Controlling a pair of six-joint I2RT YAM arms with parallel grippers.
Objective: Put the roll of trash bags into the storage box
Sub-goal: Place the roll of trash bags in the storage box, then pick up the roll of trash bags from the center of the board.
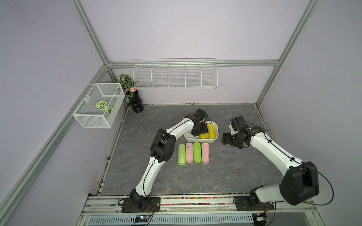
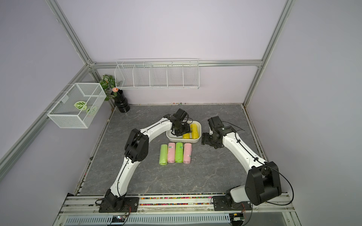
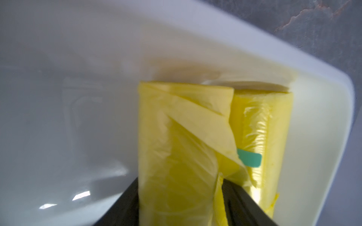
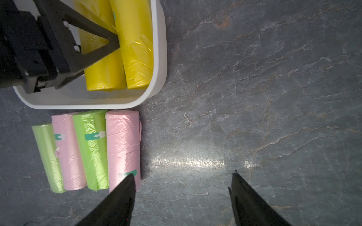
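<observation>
The outer pink roll should lie flat alongside the yellow rolls, so the robot's right gripper should next grab it across its middle.
The storage box (image 1: 197, 140) (image 2: 181, 140) is a white tub at mid-table. Two yellow rolls of trash bags lie in it side by side. My left gripper (image 1: 201, 131) (image 3: 180, 182) reaches down into the box, its fingers (image 4: 94, 39) standing either side of the nearer yellow roll (image 3: 176, 146) (image 4: 101, 74), which rests against the other yellow roll (image 3: 262, 127). The jaws look loosened, with a slight gap on one side. My right gripper (image 1: 223, 139) (image 4: 183, 174) hovers open and empty over bare table, to the right of the box, one finger close to a pink roll (image 4: 123, 146).
Several green and pink rolls (image 1: 194, 153) lie in a row just in front of the box. A long wire rack (image 1: 175, 75) hangs on the back wall. A mesh basket (image 1: 98, 105) and a black vase with a plant (image 1: 136, 102) are at the back left.
</observation>
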